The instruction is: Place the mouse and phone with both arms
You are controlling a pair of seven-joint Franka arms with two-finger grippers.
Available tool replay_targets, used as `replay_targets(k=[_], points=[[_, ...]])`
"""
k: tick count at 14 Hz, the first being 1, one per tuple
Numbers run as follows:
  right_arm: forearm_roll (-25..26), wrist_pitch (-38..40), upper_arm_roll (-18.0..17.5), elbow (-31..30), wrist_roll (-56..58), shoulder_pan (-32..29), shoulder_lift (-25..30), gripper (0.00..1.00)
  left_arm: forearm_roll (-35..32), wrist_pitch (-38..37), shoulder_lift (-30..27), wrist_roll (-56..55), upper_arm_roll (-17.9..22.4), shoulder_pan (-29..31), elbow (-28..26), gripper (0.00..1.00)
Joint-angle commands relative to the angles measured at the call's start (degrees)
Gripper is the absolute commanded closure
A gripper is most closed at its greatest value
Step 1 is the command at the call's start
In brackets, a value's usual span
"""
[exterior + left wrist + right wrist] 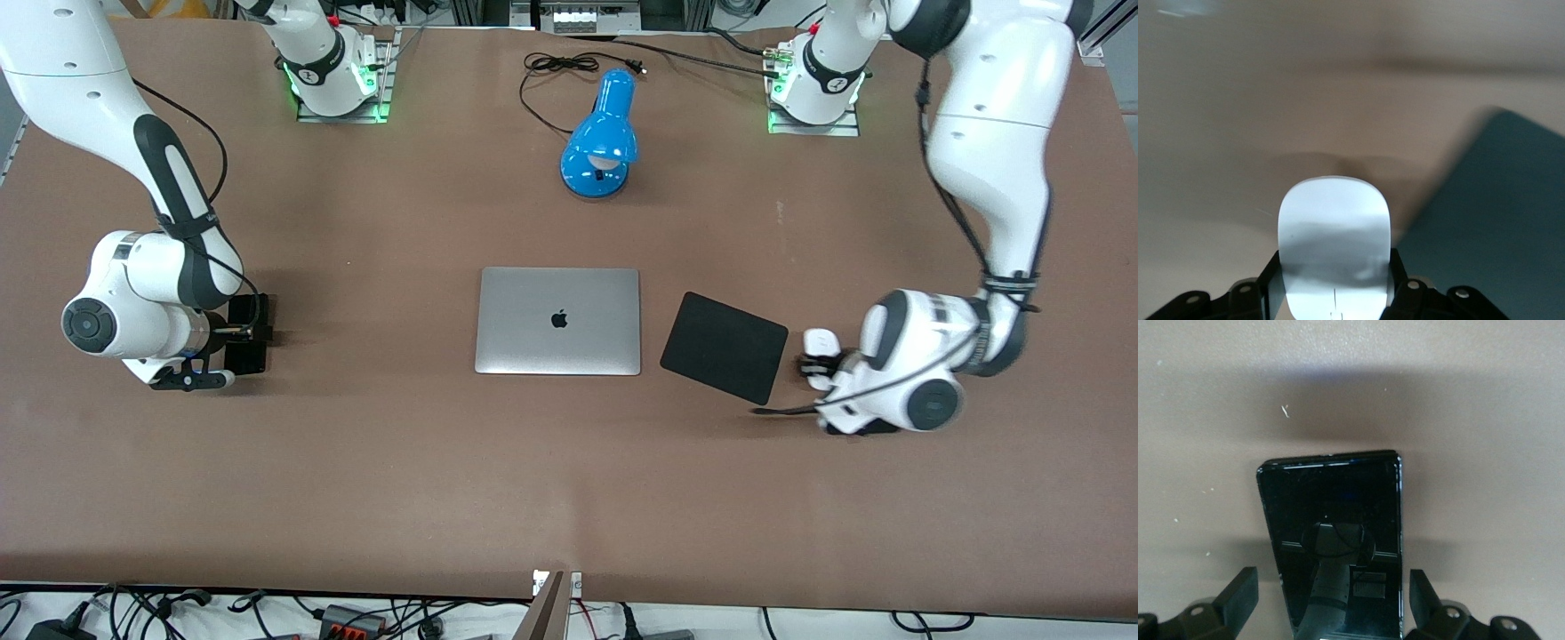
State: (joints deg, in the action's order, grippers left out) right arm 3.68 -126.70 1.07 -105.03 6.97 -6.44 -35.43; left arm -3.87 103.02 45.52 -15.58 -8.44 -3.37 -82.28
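Observation:
The black phone needs to go beside the closed silver laptop [557, 322]. My right gripper will grab it by its long side edges next.
The white mouse [820, 340] is beside the black mouse pad [725, 347], toward the left arm's end of the table. My left gripper [818, 360] is shut on it. In the left wrist view the mouse [1335, 233] sits between the two fingers [1271, 280], which press on its sides. The black phone [247, 342] lies flat on the table toward the right arm's end. My right gripper [238, 334] is low over it and open. In the right wrist view the phone [1331, 507] lies between the spread fingers [1241, 590], with a gap on each side.
A closed silver laptop [558, 320] lies mid-table between the phone and the mouse pad. A blue desk lamp [600, 138] with a black cable stands farther from the front camera, between the two arm bases. The pad's edge shows in the left wrist view [1498, 220].

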Motion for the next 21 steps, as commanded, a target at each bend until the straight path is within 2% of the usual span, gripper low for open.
replay_targets(k=[1, 2, 5, 6, 7, 8, 9, 10, 13, 16, 19, 21], points=[[0.63, 0.40, -0.54, 0.35, 1.02, -1.12, -0.87, 0.00, 2.52, -1.07, -1.22, -2.52, -1.40, -3.40, 0.10, 0.55], [0.63, 0.40, -0.54, 0.35, 1.02, -1.29, -1.22, 0.00, 4.72, 0.50, -0.96, -2.52, -2.19, -3.49, 0.10, 0.55], [0.54, 0.40, -0.54, 0.44, 1.29, -1.21, -1.31, 0.00, 5.10, 5.96, -0.17, -2.61, -2.29, -5.94, -1.30, 0.51], [0.54, 0.40, -0.54, 0.35, 1.29, -1.21, -1.40, 0.00, 5.10, 6.22, 0.10, -2.70, -2.29, -5.95, -1.31, 0.47], [0.63, 0.49, -0.63, 0.35, 1.29, -1.12, -1.83, 0.22, 5.10, 6.40, 0.71, -2.79, -2.29, -6.21, -1.31, 0.37], [0.63, 0.58, -0.63, 0.44, 1.37, -1.03, -1.92, 0.44, 5.01, 6.40, 0.89, -2.96, -2.29, -7.08, -1.22, 0.09], [0.63, 0.58, -0.72, 0.44, 1.90, -1.03, -1.92, 0.62, 4.75, 6.31, 0.89, -3.66, -2.20, -7.44, -1.22, 0.00], [0.46, 0.75, -0.98, 0.61, 2.34, -1.03, -1.84, 0.72, 4.66, 5.79, 0.45, -4.01, -2.20, -7.36, -0.96, 0.00], [-0.25, 7.58, -3.69, 2.53, 1.56, -0.68, 1.58, 0.77, 4.66, -2.80, -6.82, -3.93, -1.76, -5.43, 0.36, 0.00], [-0.25, 17.69, -6.42, 10.35, -4.66, 2.29, 2.65, 0.77, 4.83, -9.23, -11.14, -3.40, -1.67, -2.71, 1.86, 0.00], [-0.60, 16.93, -9.32, 11.51, -13.97, 7.65, 2.39, 0.77, 5.09, -12.74, -18.07, -3.84, -1.85, 1.24, 2.03, 0.00], [-0.60, 14.65, -9.77, 11.95, -22.84, 13.53, 1.77, 0.77, 5.27, -14.95, -23.52, -3.76, -1.94, 3.27, 1.86, 0.00]])
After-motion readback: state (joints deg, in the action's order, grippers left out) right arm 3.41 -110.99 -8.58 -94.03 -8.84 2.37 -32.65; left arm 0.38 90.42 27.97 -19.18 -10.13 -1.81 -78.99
